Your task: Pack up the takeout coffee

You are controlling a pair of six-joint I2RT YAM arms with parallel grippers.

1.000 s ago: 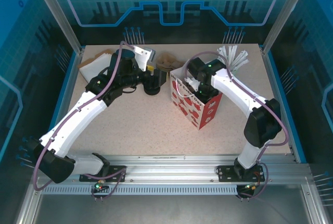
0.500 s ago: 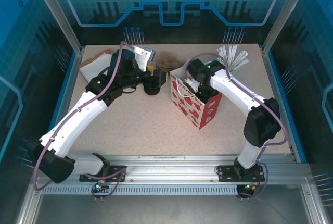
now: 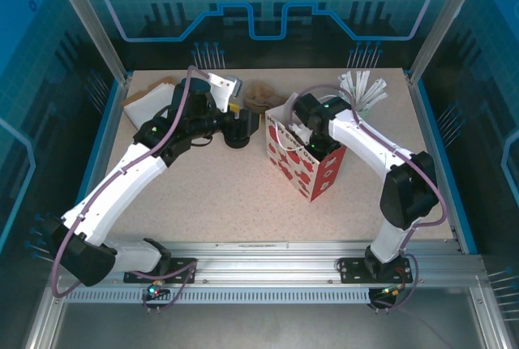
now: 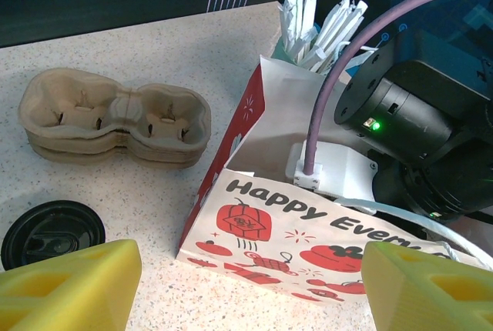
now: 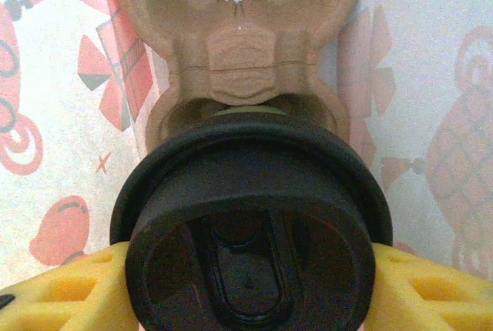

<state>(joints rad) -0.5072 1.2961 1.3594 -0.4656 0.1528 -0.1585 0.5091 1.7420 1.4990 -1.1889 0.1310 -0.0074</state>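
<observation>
I need to let go of the coffee with my right gripper, as the near pocket curves evenly around the cup's olive-green side and the takeout coffee would end up in it.
The takeout coffee has its round black lid facing the right wrist camera, with a sliver of olive-green side showing above it. My right gripper is shut on it, a yellow finger pressed on each side. The cup hangs inside the red-and-white paper bag, over the near pocket of a brown pulp cup carrier on the bag's floor. Whether the cup rests in the pocket I cannot tell. My left gripper stands open just left of the bag, with nothing between its fingers.
A stack of pulp carriers lies behind the bag's left side. A black lid sits on the table beside my left fingers. White stirrers stand in a holder behind the bag. Napkins lie at the back left.
The right wrist has shifted very slightly down over the bag. The left arm has not moved.
</observation>
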